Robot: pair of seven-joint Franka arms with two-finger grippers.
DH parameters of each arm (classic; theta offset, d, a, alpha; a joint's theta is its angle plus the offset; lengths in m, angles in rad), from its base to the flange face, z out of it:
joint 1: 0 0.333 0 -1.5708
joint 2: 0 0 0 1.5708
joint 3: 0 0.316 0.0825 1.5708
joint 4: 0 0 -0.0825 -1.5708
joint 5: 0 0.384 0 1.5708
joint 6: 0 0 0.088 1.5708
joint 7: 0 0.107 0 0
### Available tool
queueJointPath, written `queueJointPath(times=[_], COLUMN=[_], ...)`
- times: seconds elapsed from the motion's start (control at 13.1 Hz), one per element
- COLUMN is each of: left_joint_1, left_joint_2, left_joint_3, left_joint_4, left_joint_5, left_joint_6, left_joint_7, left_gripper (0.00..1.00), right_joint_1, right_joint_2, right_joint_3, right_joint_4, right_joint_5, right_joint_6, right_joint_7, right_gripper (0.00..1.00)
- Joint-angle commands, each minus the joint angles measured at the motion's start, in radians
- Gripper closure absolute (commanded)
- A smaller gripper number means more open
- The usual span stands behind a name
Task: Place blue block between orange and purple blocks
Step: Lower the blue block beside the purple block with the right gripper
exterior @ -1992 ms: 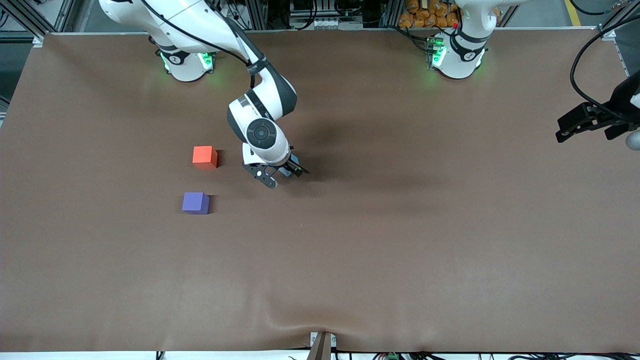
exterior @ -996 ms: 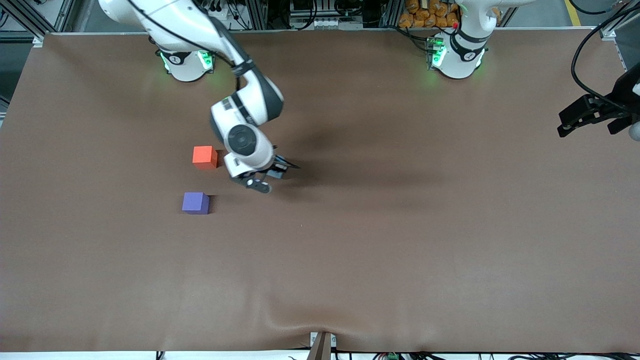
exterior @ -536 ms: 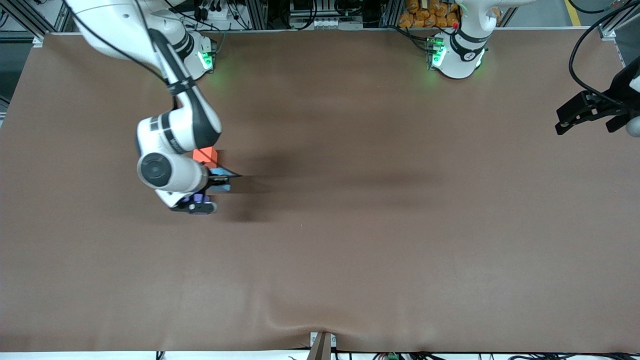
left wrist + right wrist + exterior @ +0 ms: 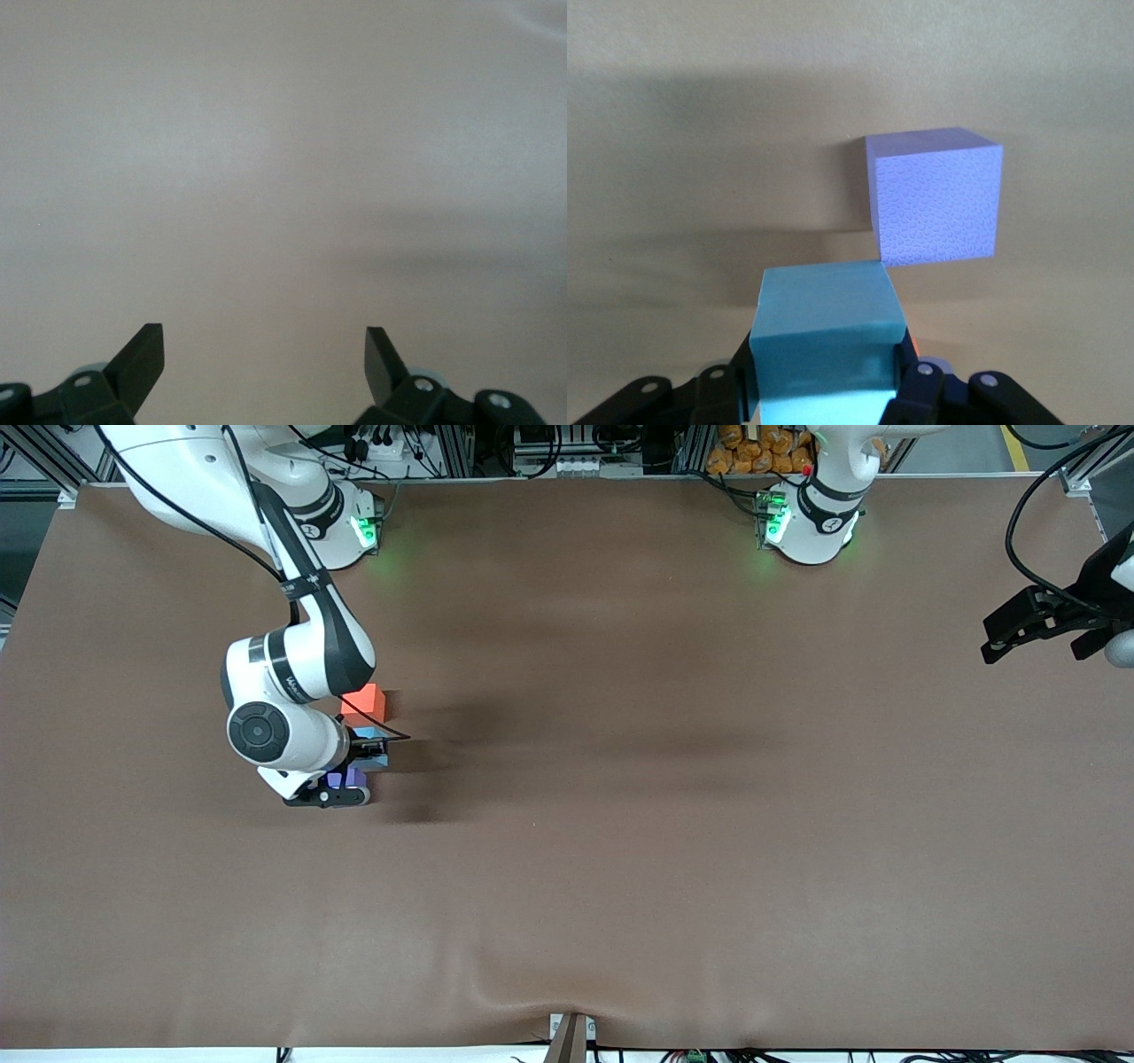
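Note:
The blue block's edge is still above the table beside the purple block point(image 4: 935, 199) in the right wrist view. My right gripper should keep holding, lower about 6 cm and move about 5 cm across, into the gap between the orange and purple blocks, and open only when the blue block's lower edge reaches the table.
The blue block point(image 4: 372, 749) point(image 4: 824, 328) sits between the fingers of my right gripper point(image 4: 367, 749) point(image 4: 824, 390), which is shut on it. In the front view it lies between the orange block point(image 4: 365, 701) and the purple block point(image 4: 346, 779), a little toward the left arm's end of that line. The orange block is the one farther from the front camera. My right hand covers part of the purple block there, but the right wrist view shows the whole purple block point(image 4: 935, 199) just past the blue one. My left gripper point(image 4: 994, 646) point(image 4: 266, 350) waits open over the left arm's end of the table, holding nothing.
A brown cloth point(image 4: 673, 824) covers the whole table and ripples at the edge nearest the front camera point(image 4: 532, 992). The two arm bases point(image 4: 337, 522) point(image 4: 808, 518) stand along the farthest edge.
My right arm has carried the blue block from mid-table toward the right arm's end, into the gap between the orange and purple blocks. The left arm has barely shifted.

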Motion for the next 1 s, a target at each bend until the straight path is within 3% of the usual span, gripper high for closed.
queueJointPath(times=[0.0, 0.61, 0.92], left_joint_1=[-0.003, -0.003, -0.005], left_joint_2=[-0.024, -0.023, -0.021], left_joint_3=[0.002, -0.011, -0.012], left_joint_4=[-0.023, -0.023, -0.021], left_joint_5=[-0.001, -0.001, 0.000], left_joint_6=[-0.003, -0.010, -0.010], left_joint_7=[0.012, 0.009, 0.011], left_gripper=[0.00, 0.00, 0.00], right_joint_1=[-0.017, -0.024, -0.035], right_joint_2=[-0.007, -0.001, -0.001], right_joint_3=[0.012, 0.010, 0.010], right_joint_4=[-0.008, -0.027, -0.105], right_joint_5=[-0.013, -0.066, -0.071], right_joint_6=[-0.029, -0.021, 0.075], right_joint_7=[0.001, -0.018, -0.018], right_gripper=[1.00, 1.00, 1.00])
